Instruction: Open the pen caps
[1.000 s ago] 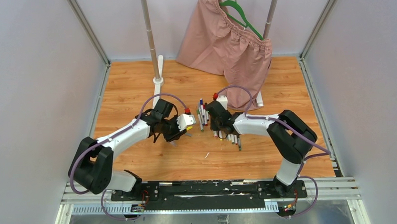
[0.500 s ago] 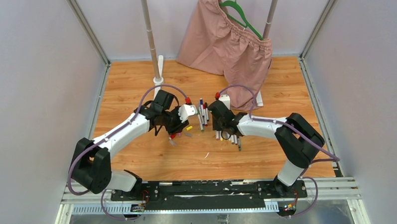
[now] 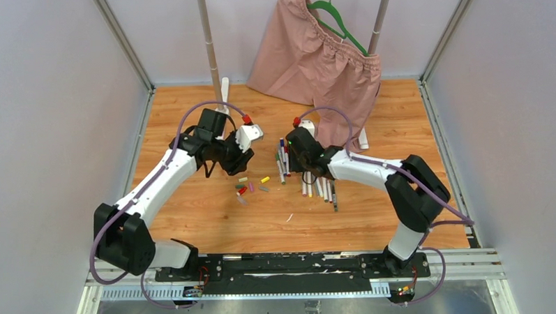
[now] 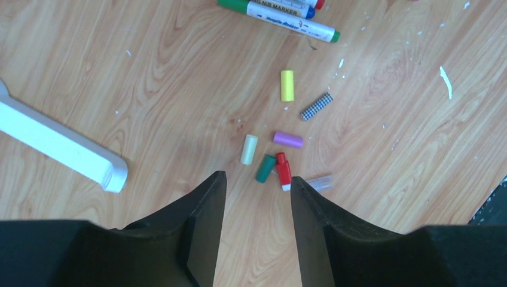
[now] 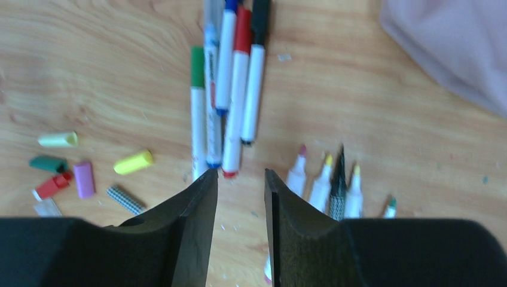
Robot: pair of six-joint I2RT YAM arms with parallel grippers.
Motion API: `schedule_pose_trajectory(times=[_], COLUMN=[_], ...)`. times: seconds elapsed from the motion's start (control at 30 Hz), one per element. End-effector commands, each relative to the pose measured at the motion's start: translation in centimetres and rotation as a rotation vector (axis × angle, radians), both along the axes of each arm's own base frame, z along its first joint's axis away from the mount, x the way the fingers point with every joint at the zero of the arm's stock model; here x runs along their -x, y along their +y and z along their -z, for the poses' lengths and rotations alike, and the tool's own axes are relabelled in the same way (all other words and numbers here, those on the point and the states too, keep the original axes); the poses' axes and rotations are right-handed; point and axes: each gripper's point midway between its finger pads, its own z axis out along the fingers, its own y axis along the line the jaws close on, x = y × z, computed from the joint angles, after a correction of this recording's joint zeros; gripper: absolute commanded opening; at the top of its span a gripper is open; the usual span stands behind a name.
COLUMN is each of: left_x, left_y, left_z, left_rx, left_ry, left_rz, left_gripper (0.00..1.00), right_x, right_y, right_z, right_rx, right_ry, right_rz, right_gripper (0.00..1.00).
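My right gripper should pick up the black-capped pen by its white body (image 5: 253, 92) next. That leaves the black cap free for my left gripper to open.
Several loose pen caps (image 3: 248, 186) lie in a cluster on the wooden table: yellow (image 4: 287, 85), purple (image 4: 288, 139), cream (image 4: 249, 149), green (image 4: 266, 168), red (image 4: 283, 171) and a patterned one (image 4: 316, 106). My left gripper (image 4: 256, 179) hovers just short of them, open and empty (image 3: 237, 158). Capped pens (image 5: 230, 89) lie side by side ahead of my right gripper (image 5: 241, 173), which is open with nothing between its fingers (image 3: 298, 169). Uncapped pens (image 5: 326, 179) with bare tips lie to its right. The same caps (image 5: 84, 179) show at the left of the right wrist view.
A white rack foot (image 4: 60, 143) lies left of the left gripper. Two rack posts (image 3: 211, 54) stand at the back. Pink shorts (image 3: 313, 51) on a green hanger (image 3: 337, 19) hang down to the table behind the pens. Walls close in both sides.
Both grippers have opened wider. The left arm has lifted and moved a little aside, uncovering the loose caps. The right gripper has shifted slightly away from me.
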Motion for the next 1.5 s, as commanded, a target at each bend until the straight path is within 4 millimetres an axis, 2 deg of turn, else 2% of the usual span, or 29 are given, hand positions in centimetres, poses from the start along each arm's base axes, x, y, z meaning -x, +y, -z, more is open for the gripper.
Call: schedule_pose_trajectory(times=[0.0,0.23,0.4,0.53,0.57,0.6,0.93,1.03,1.13,1.27,1.3,1.4,1.47], left_x=[0.9,2.0,1.9,2.1,2.1,2.1,2.0,1.9,1.6,1.8,1.9,2.3,2.9], left_y=[1.0,1.4,1.3,1.2,1.2,1.3,1.5,1.6,2.0,1.9,1.8,1.2,1.0], left_z=[-1.7,-2.5,-2.8,-3.0,-3.0,-3.1,-4.2,-4.5,-4.9,-5.6,-5.9,-6.8,-6.7], left_rx=[0.003,0.010,0.016,0.026,0.026,0.026,0.026,0.020,-0.002,-0.011,-0.009,0.009,-0.016], left_ry=[-0.010,-0.019,-0.023,-0.023,-0.026,-0.028,-0.074,-0.092,-0.132,-0.197,-0.216,-0.277,-0.356], left_rz=[-0.019,0.007,0.006,0.008,0.006,0.005,0.006,0.009,0.028,0.101,0.120,0.212,0.339], left_gripper=[0.51,0.54,0.60,0.76,0.95,0.99,1.00,1.00,1.00,1.00,1.00,1.00,1.00], right_x=[-2.3,-5.3,-6.2,-6.5,-6.5,-6.5,-6.7,-6.6,-6.7,-6.7,-6.5,-4.8,-2.6], right_y=[0.6,0.1,0.0,0.3,0.3,0.3,-0.2,-0.5,-0.7,-0.4,-0.3,0.4,1.6], right_z=[0.1,2.4,3.5,3.9,4.0,4.1,6.1,6.1,4.9,1.1,-0.4,-3.2,-4.6], right_rx=[0.046,0.135,0.157,0.160,0.161,0.164,0.208,0.220,0.206,0.119,0.088,-0.010,-0.097], right_ry=[0.051,0.074,0.094,0.098,0.100,0.103,0.134,0.132,0.112,0.074,0.058,0.046,0.074], right_rz=[0.000,0.024,0.024,0.013,0.010,0.009,0.015,0.015,0.014,-0.018,-0.033,-0.124,-0.229], right_gripper=[0.38,0.32,0.29,0.27,0.27,0.27,0.26,0.18,0.01,0.00,0.00,0.00,0.00])
